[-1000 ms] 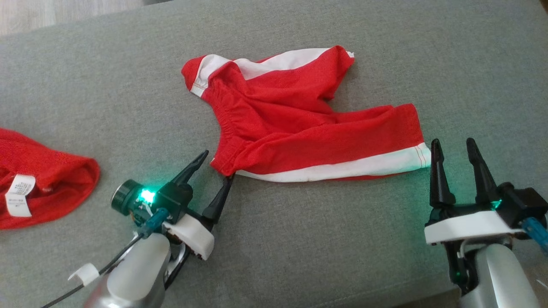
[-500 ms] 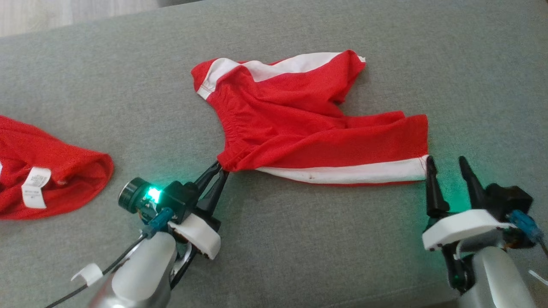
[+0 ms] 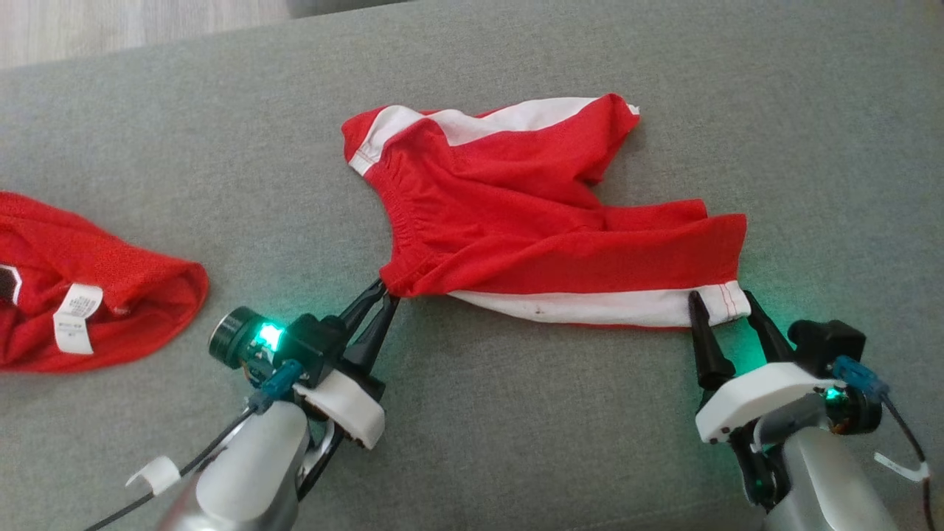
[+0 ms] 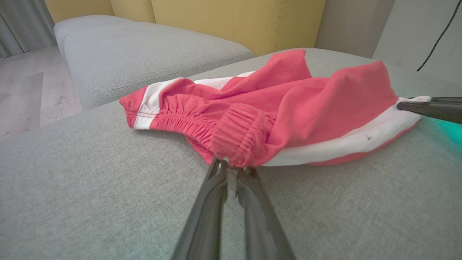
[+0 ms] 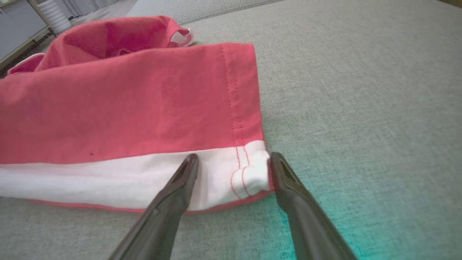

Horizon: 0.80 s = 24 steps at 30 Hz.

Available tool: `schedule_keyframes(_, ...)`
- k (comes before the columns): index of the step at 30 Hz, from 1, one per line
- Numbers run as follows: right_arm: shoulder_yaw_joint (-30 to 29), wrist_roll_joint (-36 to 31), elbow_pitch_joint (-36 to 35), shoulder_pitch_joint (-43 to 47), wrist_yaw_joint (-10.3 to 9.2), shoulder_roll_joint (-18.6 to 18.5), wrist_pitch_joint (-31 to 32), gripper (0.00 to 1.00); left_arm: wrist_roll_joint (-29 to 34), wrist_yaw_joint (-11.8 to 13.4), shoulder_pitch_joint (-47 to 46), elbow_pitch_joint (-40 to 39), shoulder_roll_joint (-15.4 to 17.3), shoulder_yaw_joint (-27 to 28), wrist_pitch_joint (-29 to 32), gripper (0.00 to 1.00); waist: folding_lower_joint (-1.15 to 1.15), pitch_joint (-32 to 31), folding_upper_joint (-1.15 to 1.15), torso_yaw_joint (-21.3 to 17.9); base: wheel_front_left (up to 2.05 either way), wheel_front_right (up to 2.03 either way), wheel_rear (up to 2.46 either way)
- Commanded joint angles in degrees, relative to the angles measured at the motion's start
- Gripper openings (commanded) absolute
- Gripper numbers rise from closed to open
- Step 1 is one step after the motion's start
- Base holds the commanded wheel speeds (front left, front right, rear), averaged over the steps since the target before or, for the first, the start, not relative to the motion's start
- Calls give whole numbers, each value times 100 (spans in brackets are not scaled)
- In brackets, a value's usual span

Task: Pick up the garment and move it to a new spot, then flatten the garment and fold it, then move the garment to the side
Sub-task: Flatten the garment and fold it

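Note:
My right gripper should next pinch the garment by the white hem corner. That corner stands up a little, while the red leg lies slack on the cushion.
The garment is a pair of red shorts with white side stripes, lying crumpled on the grey couch cushion. My left gripper is shut on the elastic waistband corner at the shorts' near left end. My right gripper stands open at the near right leg hem, its two fingers straddling the white stripe corner. One right finger tip also shows at the right edge of the left wrist view, touching the white hem.
A second red garment with a white label lies at the left edge of the cushion. Wooden floor runs beyond the cushion's far edge. Another grey cushion and a yellow backrest stand behind.
My left gripper has shut on the waistband corner. My right gripper came down and a little left until its open fingers straddle the leg hem. The camera has shifted a little.

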Motion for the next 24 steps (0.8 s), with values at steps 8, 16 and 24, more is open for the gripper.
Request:
schedule_keyframes(8, 259, 61, -105, -99, -4, -26, 53, 100, -75, 9, -13, -124, 10, 192, -29, 0, 0, -110, 0, -15, 0, 0, 0)
schedule_keyframes(16, 355, 131, -181, -28, -4, -26, 268, 100, -64, 9, 4, -104, -11, 223, -29, 0, 0, -157, 0, -10, 0, 0, 0)
schedule_keyframes(24, 320, 172, -211, 51, -4, -26, 420, 100, -63, 9, 22, -80, 1, 223, -29, 0, 0, -193, 0, -21, 0, 0, 0)
